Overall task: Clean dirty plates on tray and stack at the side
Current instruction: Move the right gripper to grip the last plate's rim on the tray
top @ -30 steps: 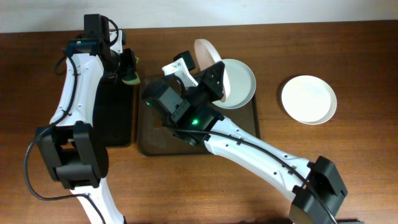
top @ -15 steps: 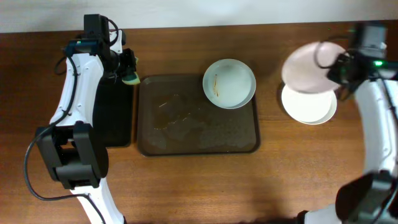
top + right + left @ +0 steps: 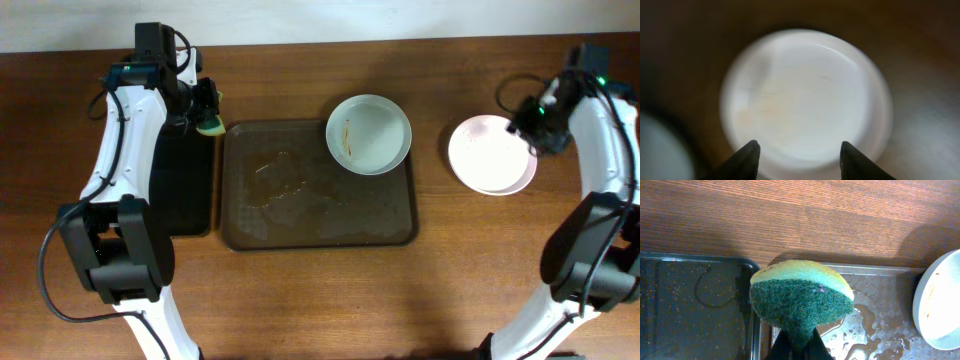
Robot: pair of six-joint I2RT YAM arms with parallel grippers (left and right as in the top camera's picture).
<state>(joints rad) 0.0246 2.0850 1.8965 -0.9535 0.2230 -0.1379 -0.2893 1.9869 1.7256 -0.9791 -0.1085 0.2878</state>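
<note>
The robot's right gripper should next take hold of the streaked plate by its rim on the side facing the stack [image 3: 408, 137] [image 3: 684, 149], so the top of the plate stays open for cleaning with the sponge and for stacking.
The brown tray [image 3: 320, 200] lies mid-table, wet and smeared. One pale plate [image 3: 369, 134] with a thin brown streak rests in its far right corner. To the right, off the tray, a white plate [image 3: 490, 155] lies on top of another. My right gripper [image 3: 527, 124] hovers over that stack's right edge, open and empty. The right wrist view is blurred, showing the plate [image 3: 805, 95] just beyond the spread gripper [image 3: 800, 150]. My left gripper [image 3: 200, 108] is shut on a yellow-green sponge [image 3: 800, 295] above the tray's far left corner [image 3: 880, 325].
A narrower black tray [image 3: 185, 180] lies left of the brown tray, under the left arm. The streaked plate's edge [image 3: 940, 305] shows at the right of the left wrist view. Bare wooden table surrounds both trays.
My right arm swung from the tray to the right with a plate, laid it on the plate at the side, and opened. The left arm and sponge stayed put.
</note>
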